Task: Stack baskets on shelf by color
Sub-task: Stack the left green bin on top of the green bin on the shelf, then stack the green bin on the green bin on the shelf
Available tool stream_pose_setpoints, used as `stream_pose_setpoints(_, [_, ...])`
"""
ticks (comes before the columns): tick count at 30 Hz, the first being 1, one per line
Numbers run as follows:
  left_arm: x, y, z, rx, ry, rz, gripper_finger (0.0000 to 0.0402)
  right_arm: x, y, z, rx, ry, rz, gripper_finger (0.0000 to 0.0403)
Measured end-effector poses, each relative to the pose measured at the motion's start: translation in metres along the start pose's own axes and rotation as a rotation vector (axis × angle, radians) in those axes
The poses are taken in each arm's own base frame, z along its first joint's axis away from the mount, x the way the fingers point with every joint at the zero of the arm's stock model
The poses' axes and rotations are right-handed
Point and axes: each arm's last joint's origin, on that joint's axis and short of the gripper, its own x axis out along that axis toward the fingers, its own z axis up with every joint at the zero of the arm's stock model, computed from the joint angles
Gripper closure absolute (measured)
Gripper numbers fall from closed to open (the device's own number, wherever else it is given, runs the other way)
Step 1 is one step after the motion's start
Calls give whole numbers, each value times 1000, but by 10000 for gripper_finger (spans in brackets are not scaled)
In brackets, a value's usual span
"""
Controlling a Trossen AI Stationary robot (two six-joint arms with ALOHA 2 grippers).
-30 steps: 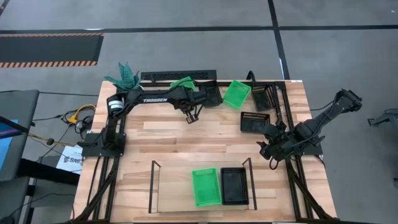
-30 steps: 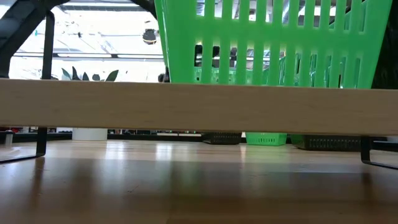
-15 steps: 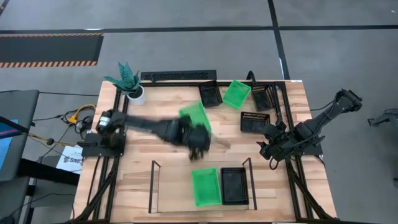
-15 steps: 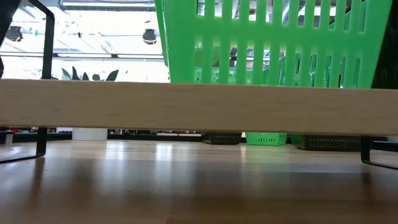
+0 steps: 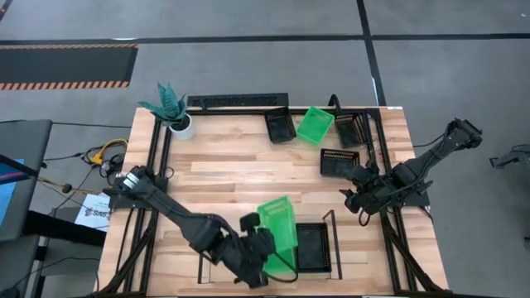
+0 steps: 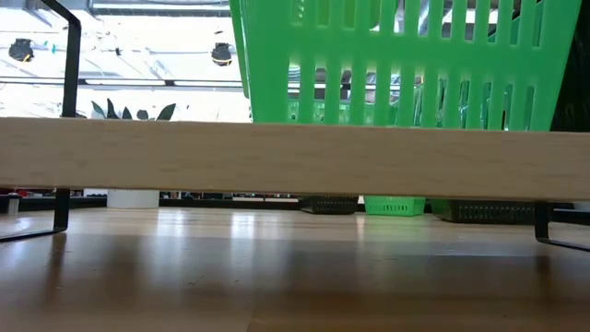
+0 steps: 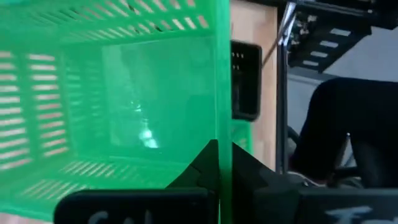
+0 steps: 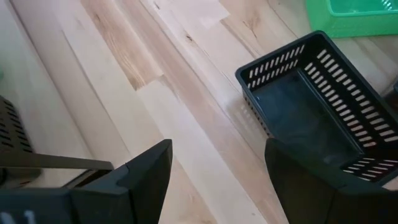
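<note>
The held green basket hangs tilted above the lower green basket and would drop if released now, so my left gripper lowers it before letting go.
My left gripper [image 5: 263,245] is shut on a bright green basket [image 5: 279,222] and hovers over the shelf [image 5: 206,236] at the table's near edge. Another green basket [image 5: 280,263] sits on the shelf just below it, with a black basket [image 5: 312,247] beside it. In the low view the shelf's board [image 6: 138,157] carries the green basket [image 6: 396,65]. A third green basket [image 5: 315,125] and three black ones [image 5: 280,127] [image 5: 348,131] [image 5: 339,161] rest on the table toward its far right. My right gripper [image 5: 359,197] hangs open near the black basket [image 8: 311,118]. My left gripper pinches one side wall [image 7: 224,124] of the green basket, with one finger [image 7: 199,168] inside the basket and the other [image 7: 252,171] outside. The basket is lifted clear and tilted, above the green basket on the shelf.
A white pot with a green plant [image 5: 170,108] stands at the table's far left corner, with a long black bar [image 5: 236,101] along the far edge. Black frame rails run down both sides of the table. Bare wood lies in the middle [image 5: 240,174].
My left gripper has swung from the far edge of the table across its middle to the near edge, carrying the green basket lifted clear the whole way. It now hangs over the shelf's green basket. The other baskets have stayed put.
</note>
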Motion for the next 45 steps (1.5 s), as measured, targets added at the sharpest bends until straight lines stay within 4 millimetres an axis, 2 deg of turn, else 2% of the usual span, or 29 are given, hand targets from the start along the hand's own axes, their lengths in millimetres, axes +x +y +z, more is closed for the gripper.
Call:
stream_pose_setpoints(6, [25,-20,-17,-64,72,-27,401,0,0,0,8,1,2,121])
stream_pose_setpoints(10, [34,-25,-27,-70,117,-20,401,0,0,0,8,2,3,121])
stream_pose_setpoints(20, [36,-20,-26,-53,158,-29,401,0,0,0,9,2,3,121])
stream_pose_setpoints(28, [52,-14,-28,-103,263,-60,397,0,0,0,8,7,5,121])
stream_pose_setpoints(32, [57,-11,-28,-115,276,-51,373,0,0,0,8,8,6,121])
stream_pose_setpoints(41, [58,-13,-27,-117,268,-66,276,0,0,0,8,8,6,121])
stream_pose_setpoints(45, [54,-11,-20,-120,270,-86,246,0,0,0,8,8,6,121])
